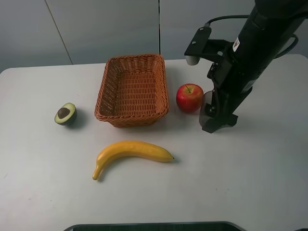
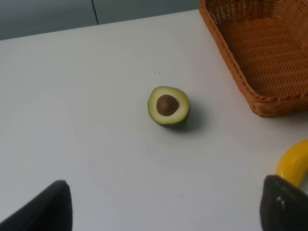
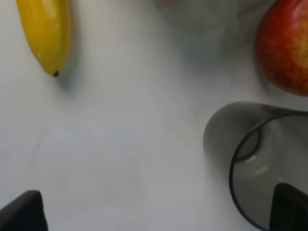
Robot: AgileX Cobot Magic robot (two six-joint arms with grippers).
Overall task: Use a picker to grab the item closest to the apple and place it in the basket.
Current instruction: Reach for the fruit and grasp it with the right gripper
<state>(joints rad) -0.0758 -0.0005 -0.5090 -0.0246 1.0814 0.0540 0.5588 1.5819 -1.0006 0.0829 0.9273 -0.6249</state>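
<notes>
My right gripper will put the item closest to the apple in the basket, so next it will grab the smoky-grey tumbler (image 3: 250,159) by its rim (image 3: 232,174).
The red apple (image 1: 189,97) stands just right of the wicker basket (image 1: 132,115). Next to the apple is the smoky-grey tumbler (image 3: 250,159), upright and open-mouthed. In the high view only a sliver of the tumbler (image 1: 207,102) shows, because the black right arm covers most of it. My right gripper (image 1: 217,122) is low over it and open (image 3: 156,211). One fingertip (image 3: 291,207) overlaps the tumbler's mouth; the other is far off over bare table. The apple (image 3: 286,48) is beyond the tumbler. My left gripper (image 2: 166,211) is open above the table near the avocado.
A halved avocado (image 1: 66,114) (image 2: 168,106) lies left of the basket (image 2: 260,53). A yellow banana (image 1: 132,151) (image 3: 45,33) lies in front of the basket, its end also in the left wrist view (image 2: 293,163). A white table (image 1: 231,183) carries everything.
</notes>
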